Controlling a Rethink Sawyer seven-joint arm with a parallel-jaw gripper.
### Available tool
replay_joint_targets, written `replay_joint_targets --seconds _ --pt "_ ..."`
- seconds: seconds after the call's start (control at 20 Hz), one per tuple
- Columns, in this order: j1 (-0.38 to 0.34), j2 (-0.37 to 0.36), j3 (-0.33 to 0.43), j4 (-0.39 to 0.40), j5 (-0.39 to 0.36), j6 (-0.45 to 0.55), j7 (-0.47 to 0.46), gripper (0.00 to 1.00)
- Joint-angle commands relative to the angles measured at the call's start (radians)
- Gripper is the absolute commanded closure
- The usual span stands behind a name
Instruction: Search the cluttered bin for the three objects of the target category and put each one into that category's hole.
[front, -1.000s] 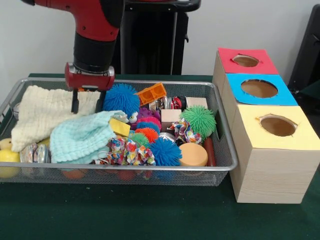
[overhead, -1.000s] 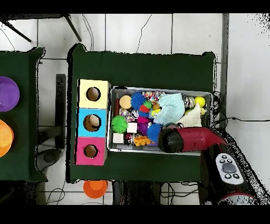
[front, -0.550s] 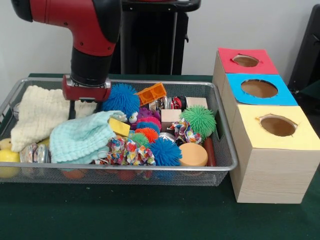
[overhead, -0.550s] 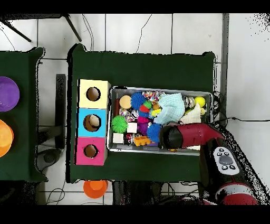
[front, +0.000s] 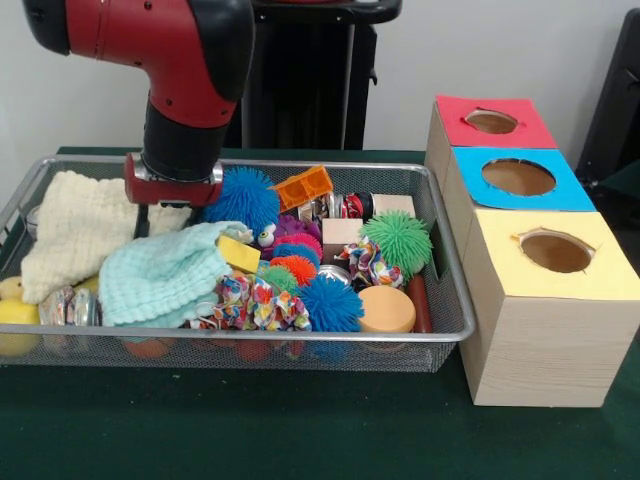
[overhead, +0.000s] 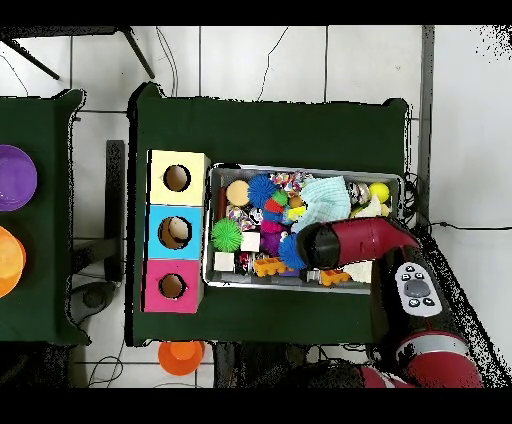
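Next, my gripper grabs the cloth by the raised top edge (front: 148, 239) beside the cream cloth, as the mint green cloth lies slack (front: 160, 283) over the toys.
A wire mesh bin (front: 250, 336) holds a jumble of toys. Among them are a big blue spiky ball (front: 243, 197), a green spiky ball (front: 398, 240), a smaller blue one (front: 330, 303) and an orange one (front: 295, 268). A cream cloth (front: 85, 225) and a mint cloth (front: 165, 270) cover the left part. My gripper (front: 168, 226) hangs low over the seam between the two cloths, just left of the big blue ball. It is open, and both fingers show, their tips dipping behind the mint cloth. In the overhead view the arm (overhead: 350, 245) covers it.
Three wooden boxes stand right of the bin, with a red top (front: 491, 121), a blue top (front: 518, 177) and a yellow top (front: 556, 250), each with a round hole. An orange toy (front: 305, 186), a yellow block (front: 240, 255) and a tan disc (front: 387, 310) lie among the balls.
The arm has shifted a little left in the front view and come down. The fingers, plainly apart a second ago, now sit lower behind the cloths.
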Motion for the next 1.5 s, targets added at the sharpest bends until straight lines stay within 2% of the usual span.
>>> replay_joint_targets --seconds 0.05,0.1,0.15,0.6,0.8,0.85,1.0,1.25,1.5 --pt "0.014 0.054 0.052 -0.075 -0.07 0.107 -0.166 0.0" --pt "0.016 0.054 0.053 -0.076 -0.07 0.113 -0.166 0.0" --pt "0.016 0.052 0.053 -0.073 -0.071 0.116 -0.166 1.0" --pt "0.024 0.045 0.053 -0.066 -0.065 0.168 -0.18 1.0" --pt "0.014 0.039 0.066 -0.054 -0.061 0.138 -0.173 1.0" --pt "0.011 0.026 0.077 -0.041 -0.053 0.111 -0.159 1.0" --pt "0.01 -0.028 0.095 0.003 -0.019 0.123 -0.158 1.0" --pt "-0.008 -0.16 0.134 0.116 0.032 0.14 -0.193 1.0" --pt "0.012 -0.243 0.149 0.179 0.073 0.186 -0.164 1.0"
